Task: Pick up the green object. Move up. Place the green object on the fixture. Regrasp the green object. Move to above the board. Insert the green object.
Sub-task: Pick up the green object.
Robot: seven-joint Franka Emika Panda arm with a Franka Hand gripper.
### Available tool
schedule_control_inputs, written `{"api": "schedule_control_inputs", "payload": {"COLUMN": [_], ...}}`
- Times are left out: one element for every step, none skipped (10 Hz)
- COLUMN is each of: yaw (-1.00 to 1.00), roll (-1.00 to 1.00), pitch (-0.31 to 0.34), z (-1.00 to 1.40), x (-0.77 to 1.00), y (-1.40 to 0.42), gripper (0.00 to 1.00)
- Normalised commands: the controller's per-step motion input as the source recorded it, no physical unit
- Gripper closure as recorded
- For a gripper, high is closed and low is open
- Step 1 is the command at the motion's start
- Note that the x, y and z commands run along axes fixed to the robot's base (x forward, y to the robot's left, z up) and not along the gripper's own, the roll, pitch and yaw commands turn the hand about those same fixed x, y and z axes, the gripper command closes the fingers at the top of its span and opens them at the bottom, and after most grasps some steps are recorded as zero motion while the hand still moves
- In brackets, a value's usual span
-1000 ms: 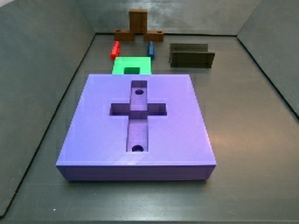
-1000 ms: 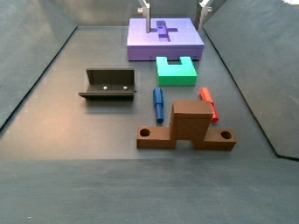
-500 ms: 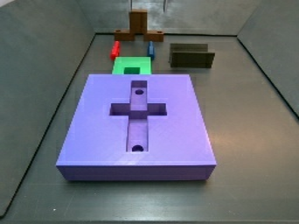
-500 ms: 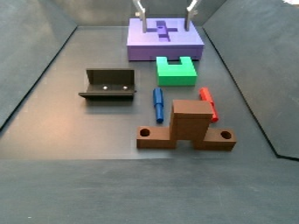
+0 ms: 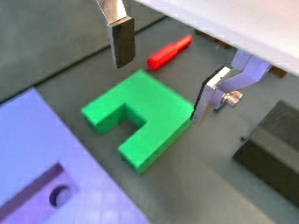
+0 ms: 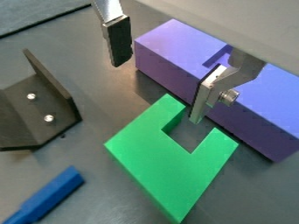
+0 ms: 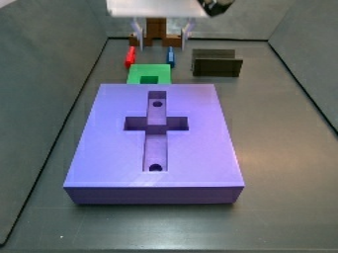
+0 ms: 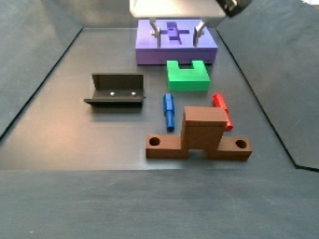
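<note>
The green object should next be picked up by its leg nearer the fixture, so that my gripper can place the green object on the fixture.
The green object lies flat on the floor between the board and the pegs, its notch facing the board. Both wrist views show the green object below the gripper. My gripper hangs above it, open, with nothing between the fingers. The gripper is clear of the piece. The fixture stands apart to one side of the green piece.
A red peg and a blue peg lie between the green piece and the orange-brown wooden stand. Grey walls enclose the floor on the sides.
The gripper has come down into the side views, from only its fingertips showing to its white body and both fingers above the green piece. Nothing else moved.
</note>
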Motion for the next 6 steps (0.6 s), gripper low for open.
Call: {"api": "schedule_control_inputs", "payload": {"yaw": [0.21, 0.19, 0.05, 0.0, -0.12, -0.1], "roll": [0.25, 0.2, 0.18, 0.11, 0.02, 0.0], "pitch": [-0.171, -0.093, -0.057, 0.0, 0.014, 0.001], "z": [-0.39, -0.4, -0.39, -0.41, -0.42, -0.45], "x": [-0.09, 0.0, 0.07, 0.41, 0.53, 0.41], "y": [-0.28, -0.27, -0.36, -0.3, -0.09, 0.0], "gripper": [0.0, 0.0, 0.0, 0.0, 0.0, 0.0]}}
